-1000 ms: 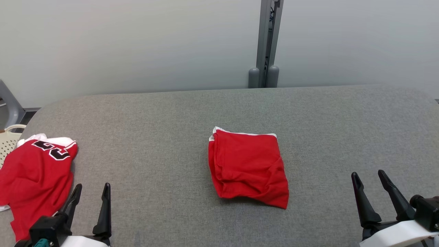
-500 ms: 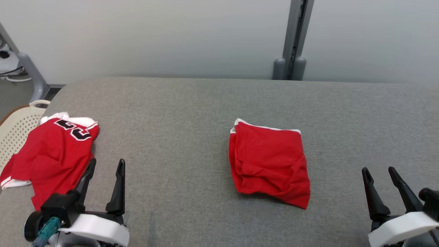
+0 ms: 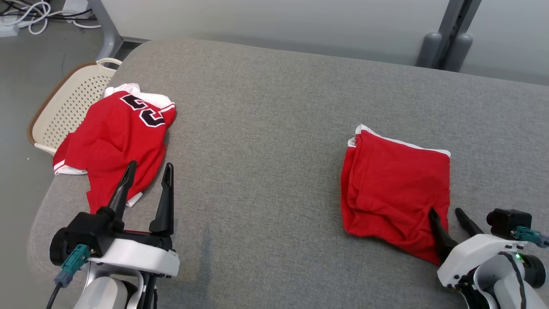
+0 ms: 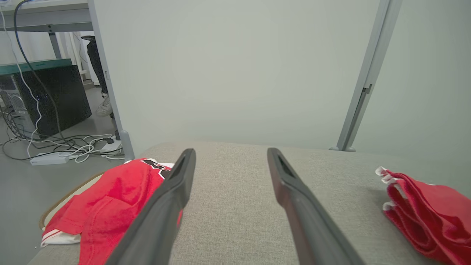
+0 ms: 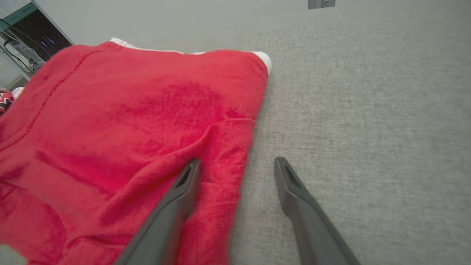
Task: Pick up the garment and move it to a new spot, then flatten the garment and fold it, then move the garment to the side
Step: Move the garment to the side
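Observation:
The garment needs to go to the side next. My right gripper should pick up the folded garment (image 3: 394,189) by its plain red folded edge (image 3: 446,216) to move it there.
A crumpled red jersey (image 3: 116,141) with a black number lies at the table's left edge, partly over a basket. It also shows in the left wrist view, jersey (image 4: 117,191). My left gripper (image 3: 150,164) stands open with its left finger over the jersey's near right part, holding nothing. A folded red garment (image 3: 394,189) with white trim lies to the right. My right gripper (image 3: 444,211) is open at its near right corner. In the right wrist view, the right gripper (image 5: 237,160) has one finger over the folded garment (image 5: 128,129) and the other over bare table.
The grey padded table (image 3: 266,107) has a rounded left corner. A cream perforated basket (image 3: 73,98) stands on the floor beside it. Cables (image 3: 25,17) lie on the floor at the far left. A grey post (image 3: 446,38) rises behind the table.
The head view has swung left and tilted down, shifting the whole picture right. The left gripper now reaches the jersey's near edge. Both grippers stay open.

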Tool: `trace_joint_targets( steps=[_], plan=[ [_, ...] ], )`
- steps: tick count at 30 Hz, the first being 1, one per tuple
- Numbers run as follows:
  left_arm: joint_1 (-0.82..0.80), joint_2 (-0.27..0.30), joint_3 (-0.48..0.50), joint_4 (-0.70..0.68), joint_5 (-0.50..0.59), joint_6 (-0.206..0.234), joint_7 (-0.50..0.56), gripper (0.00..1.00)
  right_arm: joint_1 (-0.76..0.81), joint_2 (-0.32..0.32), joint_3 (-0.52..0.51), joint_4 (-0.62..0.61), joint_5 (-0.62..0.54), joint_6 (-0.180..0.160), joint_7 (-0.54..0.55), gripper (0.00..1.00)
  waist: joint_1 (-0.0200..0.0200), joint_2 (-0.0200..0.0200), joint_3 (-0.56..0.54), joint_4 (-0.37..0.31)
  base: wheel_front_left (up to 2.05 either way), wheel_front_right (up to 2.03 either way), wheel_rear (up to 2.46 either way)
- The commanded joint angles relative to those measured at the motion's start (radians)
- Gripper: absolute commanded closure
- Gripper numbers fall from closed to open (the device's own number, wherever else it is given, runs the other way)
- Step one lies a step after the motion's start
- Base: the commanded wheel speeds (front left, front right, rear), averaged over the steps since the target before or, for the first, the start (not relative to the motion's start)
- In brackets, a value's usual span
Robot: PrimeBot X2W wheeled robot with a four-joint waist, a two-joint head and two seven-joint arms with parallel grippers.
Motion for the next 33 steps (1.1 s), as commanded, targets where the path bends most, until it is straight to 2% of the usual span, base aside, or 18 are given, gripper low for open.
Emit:
trace_joint_targets(
  steps=[1,6,7,8,9,10,15,19,28,29,30,31,33],
  plan=[
    [-0.018,0.002,0.005,0.003,0.006,-0.008,-0.003,0.00,-0.016,-0.004,0.008,0.026,0.009,0.000,0.005,0.00,0.0000,0.0000,0.004,0.008,0.00,0.00,0.00],
    [-0.022,-0.001,0.008,0.011,0.008,-0.013,-0.011,0.00,-0.056,-0.009,0.075,0.140,0.055,0.000,0.036,0.00,0.0000,0.0000,0.008,0.012,0.00,0.00,0.00],
    [-0.023,-0.001,0.008,0.013,0.009,-0.014,-0.011,0.00,-0.062,-0.007,0.089,0.154,0.068,0.000,0.042,0.06,0.0000,0.0000,0.009,0.011,0.00,0.00,0.00],
    [-0.024,-0.001,0.009,0.014,0.009,-0.015,-0.012,0.00,-0.068,-0.008,0.105,0.168,0.079,0.000,0.056,0.57,0.0000,0.0000,0.009,0.009,0.00,0.00,0.00],
    [-0.025,-0.001,0.009,0.015,0.010,-0.016,-0.011,0.00,-0.075,-0.013,0.113,0.174,0.089,0.000,0.049,0.75,0.0000,0.0000,0.010,0.006,0.00,0.00,0.00],
    [-0.027,-0.002,0.008,0.016,0.009,-0.015,-0.012,0.00,-0.082,-0.017,0.121,0.178,0.099,0.000,0.040,1.00,0.0000,0.0000,0.010,0.003,0.00,0.00,0.00],
    [-0.012,0.002,-0.004,0.028,0.007,-0.025,-0.013,0.00,-0.079,-0.040,0.171,0.196,0.137,0.000,0.021,1.00,0.0000,0.0000,-0.018,-0.018,0.00,0.00,0.00],
    [-0.002,0.007,-0.014,0.017,0.013,-0.025,-0.006,0.00,-0.082,-0.061,0.216,0.185,0.154,0.000,0.003,1.00,0.0000,0.0000,-0.031,-0.065,0.00,0.00,0.00],
    [-0.009,0.020,-0.029,-0.047,0.029,-0.008,0.013,0.00,-0.120,-0.130,0.319,0.109,0.138,0.000,-0.031,1.00,0.0000,0.0000,0.009,-0.254,0.00,0.00,0.00],
    [-0.009,0.020,-0.029,-0.047,0.029,-0.008,0.013,0.00,-0.120,-0.130,0.319,0.109,0.138,0.000,-0.031,1.00,0.0000,0.0000,0.009,-0.254,0.00,0.00,0.00],
    [-0.020,0.025,-0.031,-0.066,0.036,-0.007,0.018,0.00,-0.138,-0.152,0.338,0.102,0.136,0.000,-0.026,1.00,0.0000,0.0000,0.028,-0.300,0.00,0.00,0.00],
    [-0.020,0.025,-0.031,-0.066,0.036,-0.007,0.018,0.00,-0.138,-0.152,0.338,0.102,0.136,0.000,-0.026,1.00,0.0000,0.0000,0.028,-0.300,0.00,0.00,0.00],
    [-0.044,0.034,-0.042,-0.095,0.049,-0.012,0.032,0.00,-0.170,-0.180,0.362,0.084,0.141,0.000,-0.044,1.00,0.0000,0.0000,0.065,-0.358,0.00,0.00,0.00]
  ],
)
